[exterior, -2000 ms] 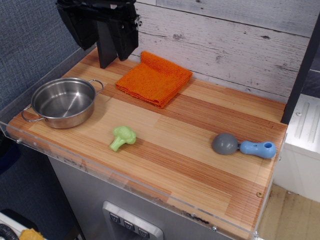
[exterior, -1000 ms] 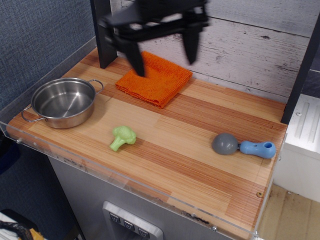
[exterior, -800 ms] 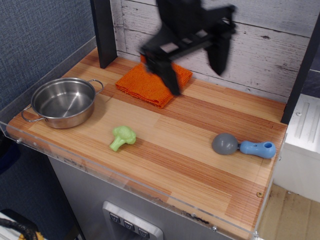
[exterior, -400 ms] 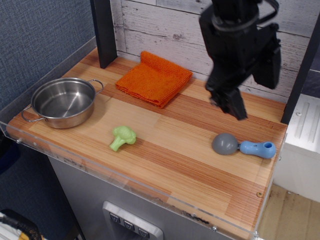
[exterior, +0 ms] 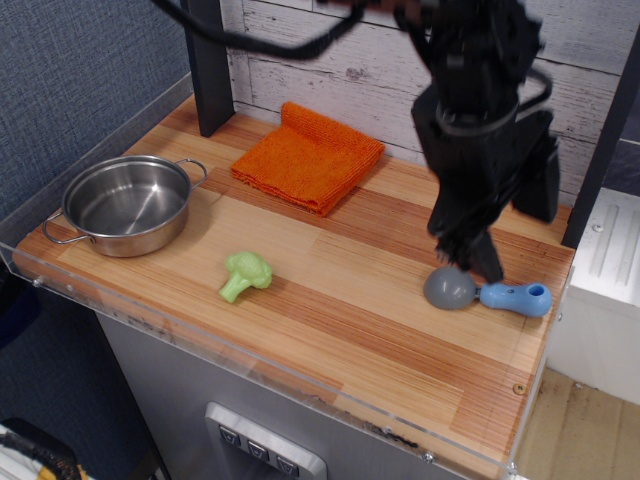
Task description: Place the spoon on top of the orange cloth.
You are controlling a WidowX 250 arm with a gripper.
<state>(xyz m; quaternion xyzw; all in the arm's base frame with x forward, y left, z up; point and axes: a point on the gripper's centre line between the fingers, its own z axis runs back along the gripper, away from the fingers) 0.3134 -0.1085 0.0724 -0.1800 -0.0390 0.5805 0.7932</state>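
The spoon should be gripped next by its light-blue handle (exterior: pixel 511 298), so that my gripper can lay it on top of the orange cloth (exterior: pixel 308 156).
The spoon (exterior: pixel 488 294) lies flat near the right end of the wooden table, its dark-grey bowl to the left and its light-blue handle pointing right. The orange cloth (exterior: pixel 308 156) lies folded at the back middle of the table, with nothing on it. My black gripper (exterior: pixel 515 245) hangs just above and behind the spoon, open and empty. One finger (exterior: pixel 478 250) reaches down close to the spoon's bowl, and the other stands farther back to the right.
A steel pot (exterior: pixel 128 204) stands at the left end. A green broccoli toy (exterior: pixel 245 274) lies in the front middle. A black post (exterior: pixel 208 65) rises at the back left. A clear plastic lip (exterior: pixel 250 362) runs along the front edge, and a plank wall stands behind.
My gripper has swung from the back left, over the orange cloth, across to the right, and come down over the spoon. The spoon, cloth, pot and broccoli have not moved.
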